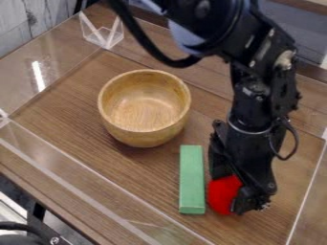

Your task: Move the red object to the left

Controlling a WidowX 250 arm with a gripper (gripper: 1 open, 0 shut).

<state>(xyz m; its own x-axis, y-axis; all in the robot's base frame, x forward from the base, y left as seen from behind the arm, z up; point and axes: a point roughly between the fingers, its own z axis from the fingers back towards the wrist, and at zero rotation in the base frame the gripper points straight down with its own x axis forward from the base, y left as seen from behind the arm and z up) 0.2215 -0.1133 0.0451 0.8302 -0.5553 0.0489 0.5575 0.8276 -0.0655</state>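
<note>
My gripper grabs the strawberry by its rounded body [223, 197] next, to move it past the green block.
The red object [225, 194], a small rounded toy strawberry, lies on the wooden table near the front right. My black gripper [242, 188] stands straight down over it, with its fingers [259, 190] lowered around the strawberry's right part. The jaws look open, spread to either side of the fruit. Most of the strawberry's right side is hidden behind the gripper; only its left bulge shows.
A long flat green block [192, 178] lies just left of the strawberry. A wooden bowl [144, 106] sits further left and back. Clear plastic walls [52, 144] border the table, and a clear stand [101, 32] is at the back left.
</note>
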